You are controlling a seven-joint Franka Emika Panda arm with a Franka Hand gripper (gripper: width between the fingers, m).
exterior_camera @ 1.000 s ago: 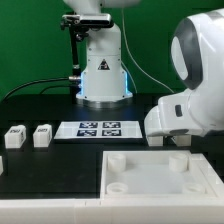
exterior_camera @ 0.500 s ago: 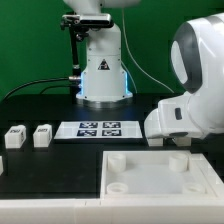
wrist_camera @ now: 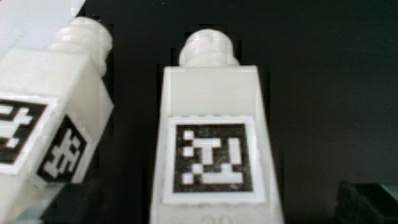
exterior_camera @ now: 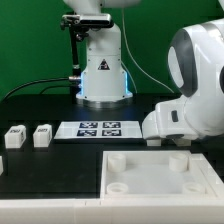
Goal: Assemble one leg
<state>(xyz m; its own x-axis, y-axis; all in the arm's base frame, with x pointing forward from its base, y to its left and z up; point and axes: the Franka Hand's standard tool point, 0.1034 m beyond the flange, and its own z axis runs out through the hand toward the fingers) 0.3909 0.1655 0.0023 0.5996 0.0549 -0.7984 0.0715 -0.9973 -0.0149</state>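
My fingers reach down beside the middle white leg [wrist_camera: 217, 212] under its square tag, so my gripper should close on it now.
In the wrist view a white leg [wrist_camera: 214, 130] lies on the black table directly under my gripper [wrist_camera: 214, 214], its square tag facing up and its round peg pointing away. A second leg [wrist_camera: 54, 110] lies close beside it, apart from it. One dark fingertip [wrist_camera: 368, 202] shows off to the side of the first leg, with a gap between them; the other finger shows at the lower left, over the second leg. The gripper holds nothing. In the exterior view the arm's white body [exterior_camera: 190, 100] hides most of the gripper, and parts of both of these legs show below it. Two more legs [exterior_camera: 14, 137] [exterior_camera: 42, 135] lie at the exterior view's left.
The large white board with round corner sockets [exterior_camera: 160, 178] lies at the front, just before the arm. The marker board [exterior_camera: 100, 128] lies flat in the middle of the table. The arm's base [exterior_camera: 100, 70] stands behind it.
The arm's body has shifted a little toward the exterior view's left. The legs at the left and the boards have not moved.
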